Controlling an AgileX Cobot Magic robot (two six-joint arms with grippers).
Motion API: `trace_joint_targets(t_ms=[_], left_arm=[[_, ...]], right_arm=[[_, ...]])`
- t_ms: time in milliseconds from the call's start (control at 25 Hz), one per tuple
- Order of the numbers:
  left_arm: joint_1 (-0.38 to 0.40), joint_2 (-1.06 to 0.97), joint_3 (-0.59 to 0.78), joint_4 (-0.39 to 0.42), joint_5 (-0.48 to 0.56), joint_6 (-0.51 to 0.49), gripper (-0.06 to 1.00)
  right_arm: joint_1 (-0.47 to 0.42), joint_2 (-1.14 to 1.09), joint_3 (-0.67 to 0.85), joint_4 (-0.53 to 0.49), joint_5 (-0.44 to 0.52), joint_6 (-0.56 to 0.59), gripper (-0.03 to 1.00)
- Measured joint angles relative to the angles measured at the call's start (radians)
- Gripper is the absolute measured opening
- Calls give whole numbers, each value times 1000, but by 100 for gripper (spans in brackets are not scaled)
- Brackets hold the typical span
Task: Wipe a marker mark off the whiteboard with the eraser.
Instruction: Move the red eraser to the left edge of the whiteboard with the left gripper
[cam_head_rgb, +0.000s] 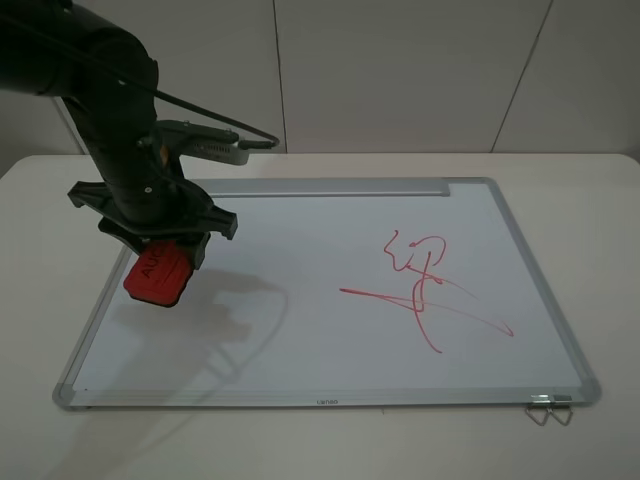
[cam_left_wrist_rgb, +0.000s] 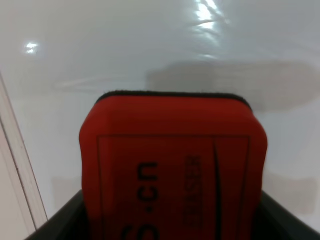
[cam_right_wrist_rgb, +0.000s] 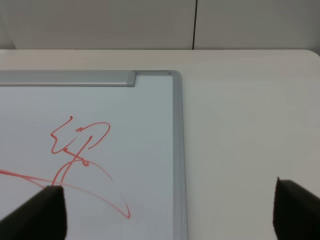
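Note:
The red eraser's lower edge hangs above the whiteboard (cam_head_rgb: 300, 340), its shadow apart, so it is too early to release. My left gripper lowers the eraser next.
My left gripper (cam_head_rgb: 165, 252) is shut on the red eraser (cam_head_rgb: 158, 272), which sits at or just above the left part of the whiteboard (cam_head_rgb: 300, 340), near its left frame. In the left wrist view the eraser (cam_left_wrist_rgb: 172, 160) fills the middle, its dark felt edge facing the board (cam_left_wrist_rgb: 150, 45), between the dark fingers (cam_left_wrist_rgb: 60, 225). I see no small three-stroke marker mark in any view. My right gripper (cam_right_wrist_rgb: 165, 215) is open, held back from the whiteboard, facing its right frame and the table beside it. It does not show in the exterior view.
A large red scribble (cam_head_rgb: 425, 280) of looping, crossing lines covers the board's right half and shows in the right wrist view as the scribble (cam_right_wrist_rgb: 80, 145). The silver tray bar (cam_head_rgb: 320, 186) runs along the far edge. A wire clip (cam_head_rgb: 548, 410) sits at the near right corner.

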Motion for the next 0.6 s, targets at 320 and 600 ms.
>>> trace_joint_targets(t_ms=[320, 600], left_arm=[[13, -5, 186, 11, -134, -141, 57], [45, -6, 279, 10, -259, -195, 57]], right_arm=[[0, 0, 0, 0, 0, 0, 71], [0, 0, 0, 0, 0, 0, 71]])
